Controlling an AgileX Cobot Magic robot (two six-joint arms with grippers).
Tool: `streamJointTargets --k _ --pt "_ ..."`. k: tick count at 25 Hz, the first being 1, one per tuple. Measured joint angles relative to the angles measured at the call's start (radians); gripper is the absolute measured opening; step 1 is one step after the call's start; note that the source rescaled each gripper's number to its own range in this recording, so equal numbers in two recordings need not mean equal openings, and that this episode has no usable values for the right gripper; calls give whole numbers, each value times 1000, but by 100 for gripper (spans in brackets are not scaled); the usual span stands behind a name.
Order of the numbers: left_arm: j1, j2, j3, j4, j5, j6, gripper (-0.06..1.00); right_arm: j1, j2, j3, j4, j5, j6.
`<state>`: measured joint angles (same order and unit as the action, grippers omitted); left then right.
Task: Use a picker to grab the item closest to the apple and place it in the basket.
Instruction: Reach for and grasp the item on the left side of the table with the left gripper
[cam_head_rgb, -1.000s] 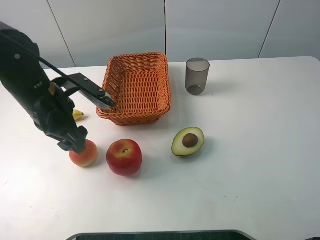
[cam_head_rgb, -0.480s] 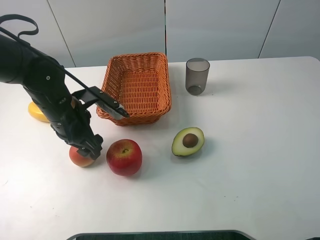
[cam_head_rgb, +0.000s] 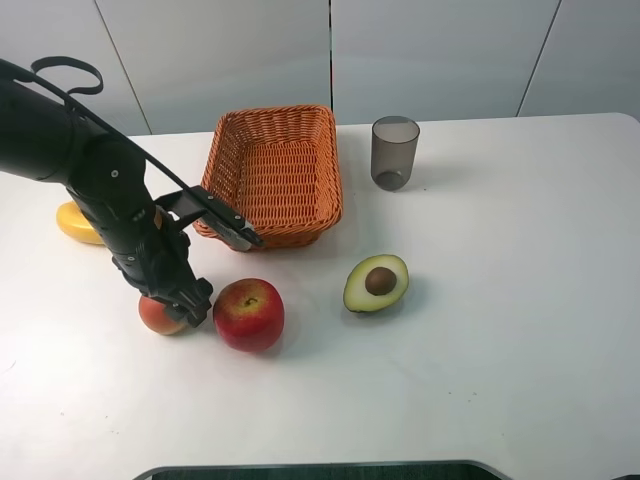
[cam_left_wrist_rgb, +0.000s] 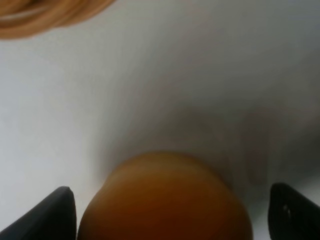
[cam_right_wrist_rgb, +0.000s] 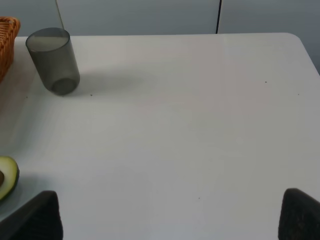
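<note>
Next, my left gripper picks up the peach by its rounded body (cam_head_rgb: 156, 316) to move the fruit closest to the apple (cam_head_rgb: 248, 314) into the basket.
A red apple (cam_head_rgb: 248, 314) lies on the white table. Just left of it sits a small peach (cam_head_rgb: 157, 316), the fruit nearest the apple. My left gripper (cam_head_rgb: 182, 298) is down over that peach, covering its right side. In the left wrist view the peach (cam_left_wrist_rgb: 165, 200) fills the space between my two dark fingertips (cam_left_wrist_rgb: 55, 215), and the left gripper (cam_left_wrist_rgb: 170, 215) is open with small gaps on both sides. The wicker basket (cam_head_rgb: 335, 190) stands behind, empty. My right gripper (cam_right_wrist_rgb: 170, 215) is open over bare table and out of the exterior high view.
An avocado half (cam_head_rgb: 376, 283) lies right of the apple. A grey cup (cam_head_rgb: 395, 152) stands right of the basket. A yellow fruit (cam_head_rgb: 78, 222) sits at the far left behind my left arm. The basket's rim (cam_left_wrist_rgb: 45, 12) shows in the left wrist view.
My left arm swung rightward and lowered, bringing the gripper down around the peach. The yellow fruit behind the arm came into view. Apple, avocado and basket stayed put.
</note>
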<state>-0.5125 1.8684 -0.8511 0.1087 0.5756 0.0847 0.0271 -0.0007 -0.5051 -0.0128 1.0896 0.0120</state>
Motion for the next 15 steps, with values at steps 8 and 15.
streamJointTargets --k 8,15 --pt "0 40 18 0 -46 0 99 0 0 0 0 0 0" --pt "0 44 16 -5 -43 0 96 0 0 0 0 0 0"
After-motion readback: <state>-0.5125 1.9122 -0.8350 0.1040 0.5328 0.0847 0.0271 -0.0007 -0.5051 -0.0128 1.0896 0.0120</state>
